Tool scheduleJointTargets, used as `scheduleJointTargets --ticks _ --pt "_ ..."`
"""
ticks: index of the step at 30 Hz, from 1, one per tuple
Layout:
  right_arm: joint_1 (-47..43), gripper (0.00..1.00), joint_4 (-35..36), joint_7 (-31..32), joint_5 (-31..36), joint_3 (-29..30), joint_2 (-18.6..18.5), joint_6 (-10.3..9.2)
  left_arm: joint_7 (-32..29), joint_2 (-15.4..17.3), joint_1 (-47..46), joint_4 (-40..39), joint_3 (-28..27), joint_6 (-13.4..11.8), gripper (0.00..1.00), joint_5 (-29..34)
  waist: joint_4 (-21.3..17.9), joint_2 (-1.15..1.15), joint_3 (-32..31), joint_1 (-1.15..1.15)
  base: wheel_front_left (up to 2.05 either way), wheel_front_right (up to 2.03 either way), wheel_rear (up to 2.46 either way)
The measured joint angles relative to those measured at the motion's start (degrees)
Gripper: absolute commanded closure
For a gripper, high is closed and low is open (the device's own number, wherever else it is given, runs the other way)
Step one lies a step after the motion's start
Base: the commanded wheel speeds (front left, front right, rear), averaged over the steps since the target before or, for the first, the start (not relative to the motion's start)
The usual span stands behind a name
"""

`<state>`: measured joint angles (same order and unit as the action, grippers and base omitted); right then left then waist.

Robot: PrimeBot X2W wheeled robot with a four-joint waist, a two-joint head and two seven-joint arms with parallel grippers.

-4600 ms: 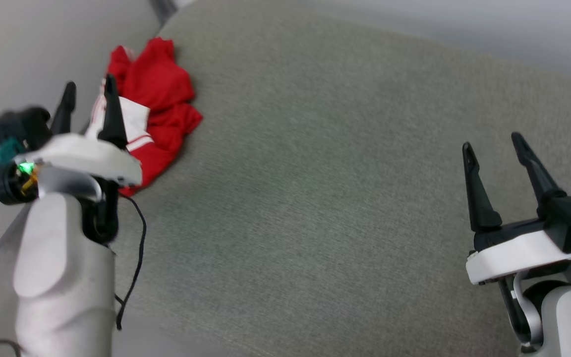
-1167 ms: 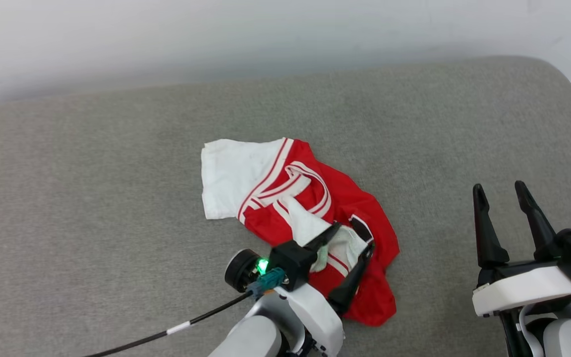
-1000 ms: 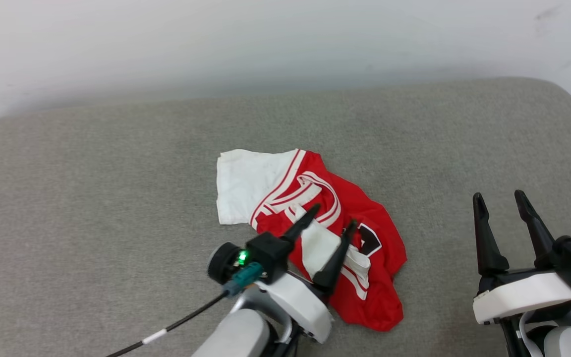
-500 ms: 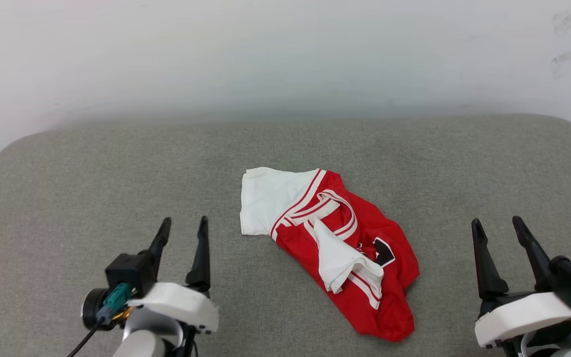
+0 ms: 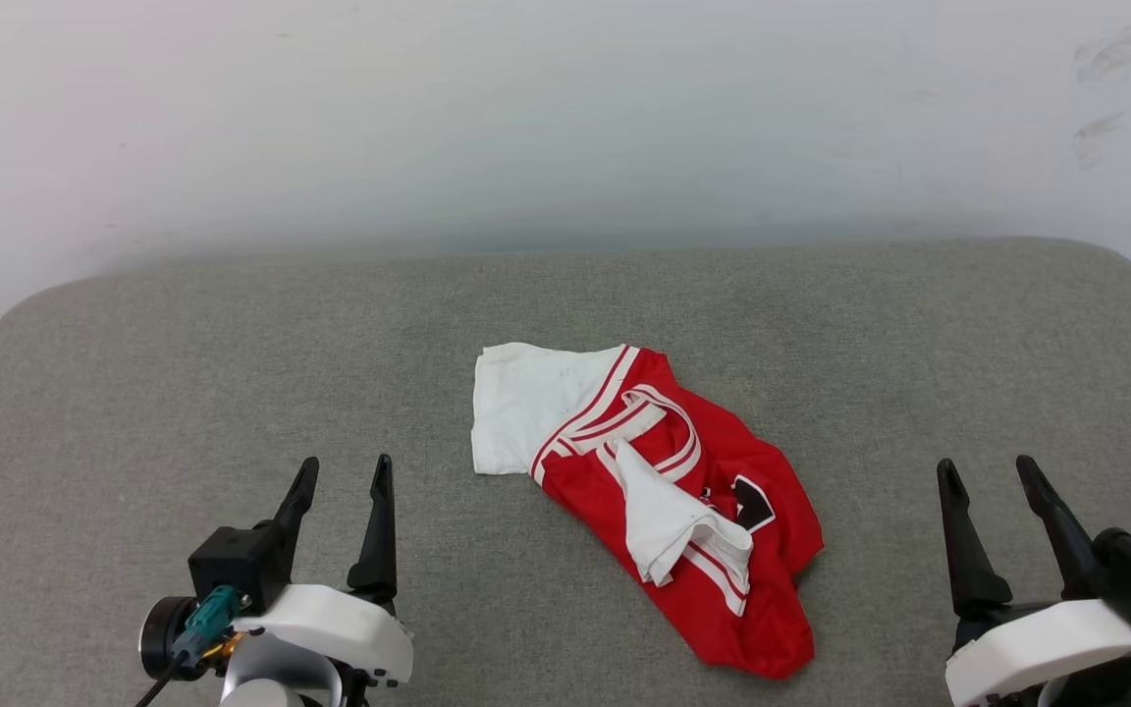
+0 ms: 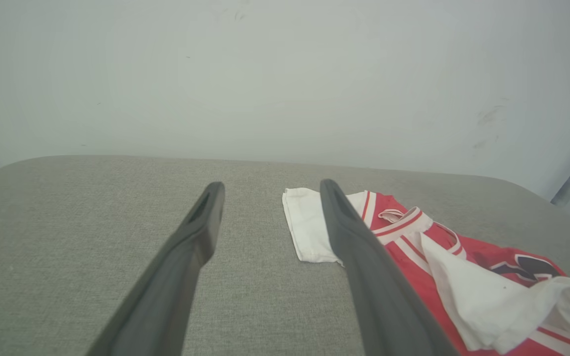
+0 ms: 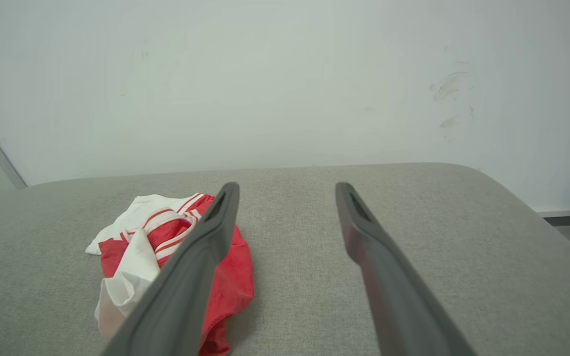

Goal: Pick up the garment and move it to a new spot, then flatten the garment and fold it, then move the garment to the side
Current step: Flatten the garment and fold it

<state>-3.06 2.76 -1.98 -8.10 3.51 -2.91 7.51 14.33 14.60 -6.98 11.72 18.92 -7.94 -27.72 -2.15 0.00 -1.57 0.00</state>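
Note:
The white sleeve is spread flat on the grey surface, so my left gripper next needs to grab the garment (image 5: 723, 501) by the sleeve's open edge (image 5: 478, 412).
The garment (image 5: 723, 501), a red shirt with white sleeves and striped trim, lies crumpled in the middle of the grey cushioned surface (image 5: 134, 373). One white sleeve spreads flat at its far left, another is bunched on top. My left gripper (image 5: 343, 474) stands open at the lower left, apart from the cloth, with nothing between its fingers. At the lower right my right gripper (image 5: 986, 471) is open and empty too. The left wrist view has the garment (image 6: 463, 267) to the right of the left gripper (image 6: 269, 186). The right wrist view has the garment (image 7: 136, 247) to the left of the right gripper (image 7: 287, 187).
A pale wall (image 5: 565, 118) rises just behind the grey surface. The surface's rounded corners curve away at the far left and far right. A dark cable (image 5: 158, 682) trails from my left wrist at the bottom edge.
The left gripper drew back from the garment to the lower left and now stands clear of it. The camera swung round to face the surface squarely. The right gripper stayed open.

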Motion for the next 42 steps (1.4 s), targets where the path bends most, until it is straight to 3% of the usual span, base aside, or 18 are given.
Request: scheduleJointTargets --ticks 5,11,15,19,28,29,30,36,42 --pt "-0.2 0.0 -1.0 2.6 -4.0 -0.1 -0.1 -0.01 0.0 0.4 0.0 -0.6 -0.1 -0.2 0.0 -0.1 0.3 0.0 0.1 0.0 0.0 0.0 0.0" --pt "3.1 0.0 -1.6 19.7 -3.5 -6.2 -0.6 -0.01 0.0 0.2 -0.5 -1.3 0.0 -0.3 0.0 -0.2 2.1 0.0 0.7 0.0 0.0 0.0 0.0" --pt "5.2 0.0 -0.7 32.0 -5.9 -11.7 -4.7 -0.01 0.1 -0.5 -1.0 -1.4 0.8 0.1 0.0 0.3 4.2 0.0 1.1 0.0 0.0 0.0 0.0" --pt "8.3 0.0 1.1 40.5 -8.4 -17.0 -8.7 -0.01 0.3 -1.0 -2.0 -1.8 1.4 0.4 0.0 0.8 6.2 0.0 2.2 0.0 0.0 0.0 0.0" --pt "17.7 0.0 -1.2 48.3 -10.9 -28.5 -17.0 0.0 0.5 -2.6 -4.1 -1.0 2.1 1.6 0.0 1.3 9.4 0.0 6.5 0.0 0.0 0.0 0.0" --pt "18.4 0.55 -1.9 48.5 -11.2 -29.1 -17.4 0.0 0.5 -2.7 -4.2 -0.8 2.0 1.8 0.0 1.4 9.7 0.0 6.9 0.0 0.0 0.0 0.0" --pt "19.0 1.0 -2.3 48.5 -11.3 -29.9 -17.8 0.0 0.6 -2.8 -4.3 -0.6 1.9 1.9 0.0 1.4 9.9 0.0 7.2 0.0 0.0 0.0 0.0" --pt "22.5 1.0 -3.5 46.6 -12.0 -29.9 -18.8 0.0 0.6 -3.3 -4.6 0.1 0.9 2.4 0.0 1.8 9.6 0.0 8.0 0.0 0.0 0.0 0.0" --pt "23.2 1.0 -5.1 41.2 -10.8 -18.0 -15.6 0.0 0.7 -3.8 -4.6 0.0 -0.2 2.8 0.0 2.5 7.3 0.0 7.7 0.0 0.0 0.0 0.0"
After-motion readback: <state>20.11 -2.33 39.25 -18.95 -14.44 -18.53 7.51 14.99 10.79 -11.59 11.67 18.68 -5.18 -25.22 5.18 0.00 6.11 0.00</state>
